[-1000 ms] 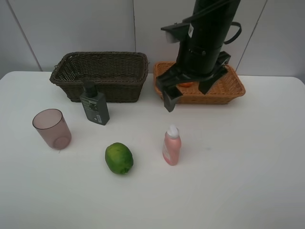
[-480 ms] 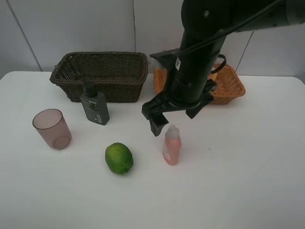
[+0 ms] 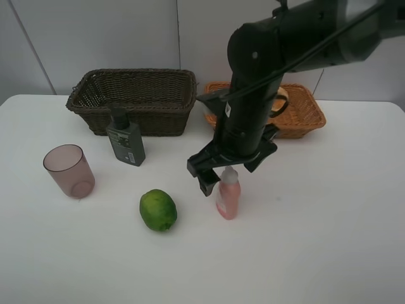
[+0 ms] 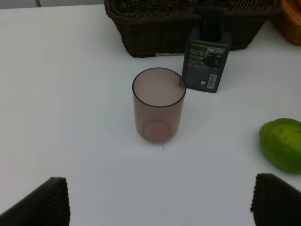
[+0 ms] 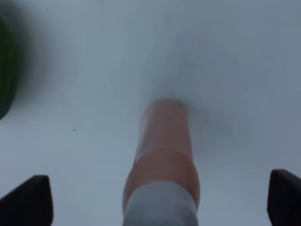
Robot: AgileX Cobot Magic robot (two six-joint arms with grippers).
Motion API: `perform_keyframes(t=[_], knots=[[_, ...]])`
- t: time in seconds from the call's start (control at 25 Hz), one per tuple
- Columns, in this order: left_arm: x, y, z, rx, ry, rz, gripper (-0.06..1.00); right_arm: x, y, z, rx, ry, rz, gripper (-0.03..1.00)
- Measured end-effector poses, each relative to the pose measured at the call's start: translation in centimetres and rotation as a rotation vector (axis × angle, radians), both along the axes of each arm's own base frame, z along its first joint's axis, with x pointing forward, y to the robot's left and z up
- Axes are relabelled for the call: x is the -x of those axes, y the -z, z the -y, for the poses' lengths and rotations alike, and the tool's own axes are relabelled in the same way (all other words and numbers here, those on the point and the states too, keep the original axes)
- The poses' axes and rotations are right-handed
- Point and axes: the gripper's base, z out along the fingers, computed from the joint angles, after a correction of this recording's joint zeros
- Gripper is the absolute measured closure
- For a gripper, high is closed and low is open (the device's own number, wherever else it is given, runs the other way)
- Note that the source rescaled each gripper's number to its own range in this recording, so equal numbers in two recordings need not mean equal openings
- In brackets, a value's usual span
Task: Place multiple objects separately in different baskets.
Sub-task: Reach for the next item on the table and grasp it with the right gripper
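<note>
Next, the right gripper picks up the pink bottle by its pink body [image 3: 230, 174] to place the bottle in the dark brown basket [image 3: 136, 98].
A pink bottle [image 3: 228, 195] with a white cap stands on the white table [image 3: 329, 215]. My right gripper [image 3: 229, 172] is open just above it, with the jaws on either side of the cap. The right wrist view shows the bottle [image 5: 163, 141] between my open right gripper [image 5: 155, 201]. The lime [image 3: 158, 209], mauve cup [image 3: 68, 171] and dark bottle [image 3: 125, 137] stand to the left. The dark brown basket [image 3: 136, 98] and light tan basket [image 3: 304, 114] stand at the back. My left gripper [image 4: 157, 205] is open short of the cup [image 4: 158, 104]. The orange is hidden and the round beige roll partly shows.
The left wrist view also shows the dark bottle [image 4: 207, 59], the lime [image 4: 282, 143] and the dark basket [image 4: 155, 33]. My right arm [image 3: 266, 82] covers part of the tan basket. A grey wall stands behind the table.
My right arm has moved from above the tan basket forward and down, and its open gripper is now over the pink bottle's cap. The other objects have not moved.
</note>
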Motion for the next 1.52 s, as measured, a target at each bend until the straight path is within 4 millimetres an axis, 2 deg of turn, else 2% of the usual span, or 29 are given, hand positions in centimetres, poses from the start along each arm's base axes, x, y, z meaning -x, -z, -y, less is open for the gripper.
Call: perform_keyframes(t=[0.4, 0.72, 0.8, 0.88, 0.92, 1.0, 1.04, 1.08, 1.52], knots=[[0.0, 0.0, 0.0, 0.0, 0.0, 0.0, -0.05, -0.5, 3.7, -0.4, 0.051, -0.002, -0.056, -0.03], [0.0, 0.0, 0.0, 0.0, 0.0, 0.0, -0.05, -0.6, 4.1, -0.6, 0.043, -0.004, -0.048, -0.03], [0.0, 0.0, 0.0, 0.0, 0.0, 0.0, -0.05, -0.6, 4.1, -0.6, 0.043, -0.004, -0.048, 0.0], [0.0, 0.0, 0.0, 0.0, 0.0, 0.0, -0.05, -0.6, 4.1, -0.6, 0.043, -0.005, -0.048, 0.11], [0.0, 0.0, 0.0, 0.0, 0.0, 0.0, -0.05, -0.6, 4.1, -0.6, 0.043, -0.005, -0.048, 0.23], [0.0, 0.0, 0.0, 0.0, 0.0, 0.0, -0.05, -0.7, 4.1, -0.6, 0.045, -0.007, -0.046, 0.6], [0.0, 0.0, 0.0, 0.0, 0.0, 0.0, -0.05, -0.7, 4.1, -0.6, 0.047, -0.008, -0.045, 0.83], [0.0, 0.0, 0.0, 0.0, 0.0, 0.0, -0.05, -0.7, 4.1, -0.5, 0.05, -0.009, -0.043, 0.97], [0.0, 0.0, 0.0, 0.0, 0.0, 0.0, -0.05, -0.7, 4.1, -0.5, 0.052, -0.014, -0.037, 0.96]])
